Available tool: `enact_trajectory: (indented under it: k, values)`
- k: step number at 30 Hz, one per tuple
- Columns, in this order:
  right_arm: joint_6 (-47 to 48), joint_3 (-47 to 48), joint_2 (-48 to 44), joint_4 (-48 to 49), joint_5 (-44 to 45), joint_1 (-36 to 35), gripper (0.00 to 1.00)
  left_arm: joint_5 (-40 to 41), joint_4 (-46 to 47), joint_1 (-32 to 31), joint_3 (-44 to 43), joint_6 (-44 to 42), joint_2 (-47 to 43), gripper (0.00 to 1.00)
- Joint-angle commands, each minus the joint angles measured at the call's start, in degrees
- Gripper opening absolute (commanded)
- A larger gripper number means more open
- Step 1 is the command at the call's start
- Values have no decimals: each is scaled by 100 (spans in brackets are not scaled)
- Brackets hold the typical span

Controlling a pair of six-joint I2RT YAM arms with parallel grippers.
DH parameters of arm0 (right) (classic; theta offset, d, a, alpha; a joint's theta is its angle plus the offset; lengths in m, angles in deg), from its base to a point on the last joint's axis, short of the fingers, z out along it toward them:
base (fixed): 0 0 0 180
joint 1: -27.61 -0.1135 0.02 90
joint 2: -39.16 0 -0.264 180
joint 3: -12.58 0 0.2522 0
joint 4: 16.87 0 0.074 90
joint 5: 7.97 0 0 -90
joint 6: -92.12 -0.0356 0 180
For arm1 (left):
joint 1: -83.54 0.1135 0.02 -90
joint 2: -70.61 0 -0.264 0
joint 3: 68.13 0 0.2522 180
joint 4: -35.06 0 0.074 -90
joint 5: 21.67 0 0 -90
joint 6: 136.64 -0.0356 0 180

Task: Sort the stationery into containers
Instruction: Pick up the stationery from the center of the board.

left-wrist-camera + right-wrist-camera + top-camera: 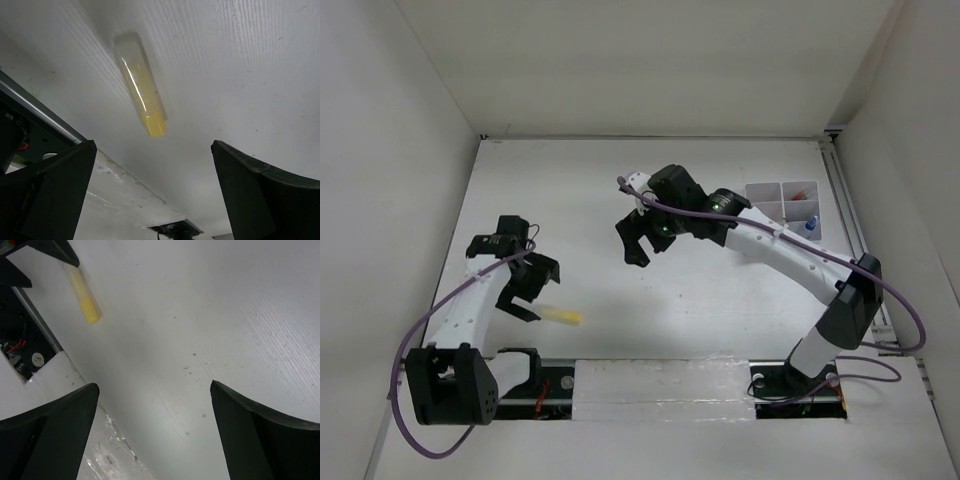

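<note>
The yellow end has to stay free to hand over for sorting, so the robot's left hand needs to grab the yellow marker stick across its pale end (545,312) (130,56) next.
A yellow marker stick (563,317) lies alone on the white table near the front left. My left gripper (532,290) hangs open just left of it. In the left wrist view the marker (140,85) lies ahead of the open gripper (153,147), and nothing is between the fingers. My right gripper (642,248) is open over the middle of the table with bare table between its fingers (154,386); the marker (85,295) shows far off in that view. The white divided container (766,191) stands at the back right, holding a red item (800,193) and a blue-capped tube (810,228).
White walls close in the table on the left, back and right. The arm bases and a strip with cables (650,385) run along the near edge. The left gripper's dark fingers (50,250) show at the top left of the right wrist view.
</note>
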Motion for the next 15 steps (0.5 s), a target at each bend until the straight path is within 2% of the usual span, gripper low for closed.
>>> enact_trajectory:
  k: [1, 15]
  values:
    - [43, -61, -283, 361, -238, -56, 99, 358, 87, -6, 96, 396, 2, 100]
    - [394, -52, -520, 300, -291, -109, 99, 747, 782, -6, 158, 722, 1012, 98]
